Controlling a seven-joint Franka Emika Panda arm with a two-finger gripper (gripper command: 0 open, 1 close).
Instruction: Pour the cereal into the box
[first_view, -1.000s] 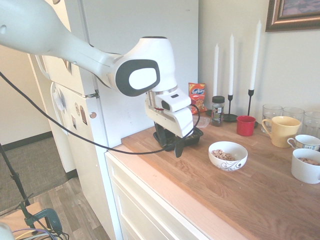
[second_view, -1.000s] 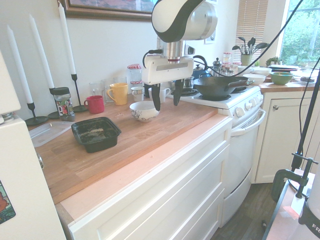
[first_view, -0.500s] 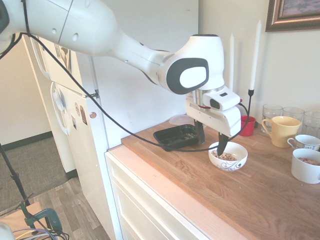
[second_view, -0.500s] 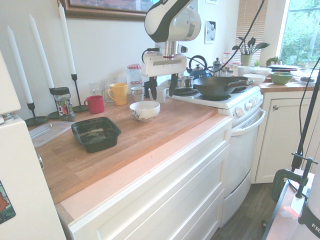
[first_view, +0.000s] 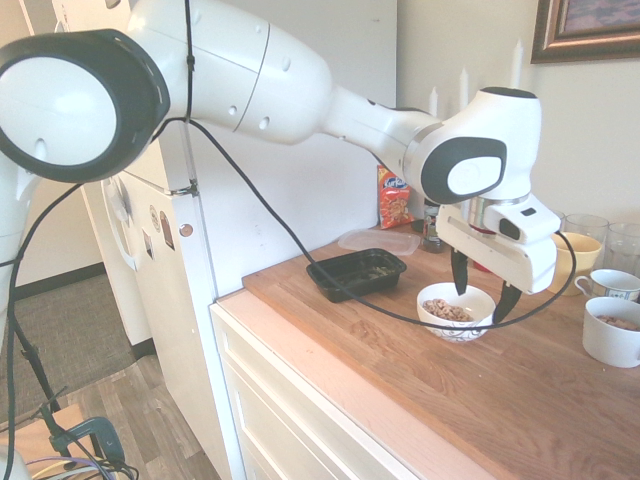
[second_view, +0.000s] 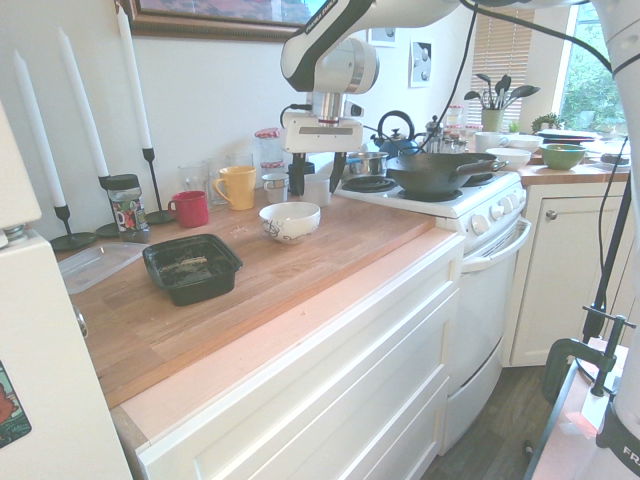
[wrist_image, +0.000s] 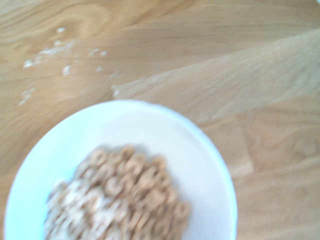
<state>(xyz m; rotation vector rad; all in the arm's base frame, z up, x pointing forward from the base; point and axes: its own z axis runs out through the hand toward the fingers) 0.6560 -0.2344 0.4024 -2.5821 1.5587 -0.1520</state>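
The gripper will next grab the white bowl by its rim (second_view: 290, 205), and then it can pour the cereal into the box (second_view: 192, 267).
The cereal (first_view: 447, 311) is a heap of tan rings in a white bowl with dark squiggles (second_view: 289, 221) on the wooden counter. The wrist view shows the cereal (wrist_image: 120, 200) from close above, inside the bowl's white rim (wrist_image: 210, 155). The box (first_view: 356, 273), a shallow black tray, sits nearer the fridge and holds only a few crumbs; it shows as the box (second_view: 192, 267) in the second exterior view. My gripper (first_view: 481, 289) hangs open just above the bowl, over its side towards the mugs, fingers pointing down and holding nothing. The gripper (second_view: 315, 176) is well clear of the black tray.
An orange-red snack bag (first_view: 394, 196) and a clear plastic lid (first_view: 378, 241) lie behind the tray. A yellow mug (second_view: 236, 187), red cup (second_view: 190, 208), white mugs (first_view: 610, 332), glasses and candlesticks line the wall. A stove with a wok (second_view: 440, 170) adjoins the counter.
The arm has swung from above the counter's front edge to above the cereal bowl. The fingers stayed open and empty throughout.
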